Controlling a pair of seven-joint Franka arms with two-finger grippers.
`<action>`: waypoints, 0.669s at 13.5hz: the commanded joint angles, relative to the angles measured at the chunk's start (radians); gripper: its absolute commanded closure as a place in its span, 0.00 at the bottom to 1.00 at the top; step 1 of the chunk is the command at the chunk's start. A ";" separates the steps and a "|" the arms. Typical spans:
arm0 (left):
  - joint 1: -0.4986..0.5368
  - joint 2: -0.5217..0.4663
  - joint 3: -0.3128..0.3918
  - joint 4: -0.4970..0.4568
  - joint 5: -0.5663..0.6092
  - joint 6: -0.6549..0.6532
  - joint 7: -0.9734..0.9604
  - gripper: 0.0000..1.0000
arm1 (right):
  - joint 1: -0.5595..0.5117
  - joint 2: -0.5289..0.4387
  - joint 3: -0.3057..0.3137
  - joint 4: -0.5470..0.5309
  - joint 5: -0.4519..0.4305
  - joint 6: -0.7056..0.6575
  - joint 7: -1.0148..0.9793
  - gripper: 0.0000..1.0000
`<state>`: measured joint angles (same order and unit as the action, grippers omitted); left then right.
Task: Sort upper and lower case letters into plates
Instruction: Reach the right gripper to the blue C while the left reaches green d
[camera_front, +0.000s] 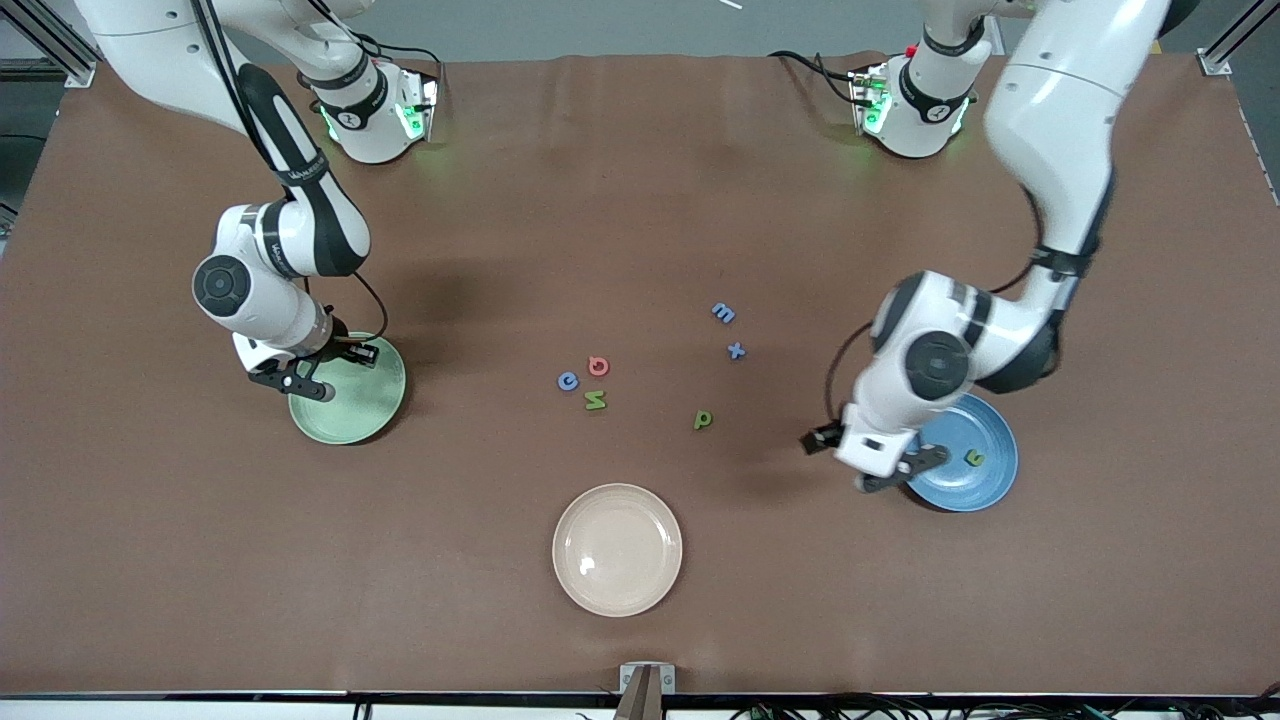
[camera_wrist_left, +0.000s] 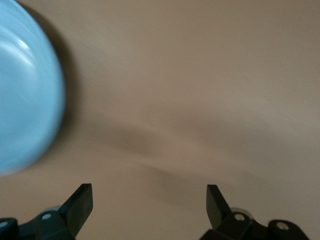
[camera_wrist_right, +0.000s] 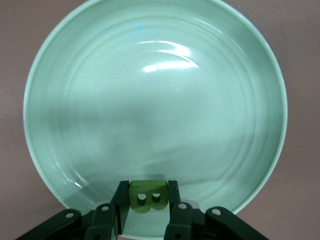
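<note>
I will grab the lower case green p by its round bowl and stem (camera_front: 703, 420) next with my left gripper, and so sort it into the blue plate (camera_front: 985, 480).
My right gripper (camera_front: 300, 385) is shut on the green B (camera_wrist_right: 147, 200) and holds it low over the rim of the light green plate (camera_front: 360, 410), which fills the right wrist view (camera_wrist_right: 155, 100). My left gripper (camera_front: 905, 470) is open and empty, over the table at the edge of the blue plate (camera_front: 985, 480); that plate's rim shows in the left wrist view (camera_wrist_left: 25, 90). A green n (camera_front: 974, 458) lies in the blue plate. On the table's middle lie a blue m (camera_front: 723, 313), blue x (camera_front: 736, 350), red round letter (camera_front: 598, 366), blue C (camera_front: 568, 380), green N (camera_front: 595, 402) and green d (camera_front: 703, 419).
A cream-beige plate (camera_front: 617, 549) with nothing in it lies nearer the front camera than the loose letters. Both arm bases stand along the table's edge farthest from the camera.
</note>
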<state>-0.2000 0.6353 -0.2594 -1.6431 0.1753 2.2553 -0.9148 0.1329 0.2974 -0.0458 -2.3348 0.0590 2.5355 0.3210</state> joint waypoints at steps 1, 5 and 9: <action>-0.080 0.095 0.009 0.100 0.010 0.006 -0.155 0.01 | -0.026 -0.012 0.021 -0.017 -0.005 0.014 -0.008 0.00; -0.162 0.173 0.016 0.184 0.012 0.015 -0.337 0.05 | 0.068 -0.012 0.029 0.072 -0.001 -0.050 0.181 0.00; -0.225 0.242 0.020 0.236 0.012 0.078 -0.472 0.12 | 0.253 0.121 0.032 0.280 0.039 -0.083 0.579 0.00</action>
<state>-0.3838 0.8319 -0.2524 -1.4697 0.1753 2.3258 -1.3252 0.3225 0.3132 -0.0111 -2.1687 0.0685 2.4647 0.7450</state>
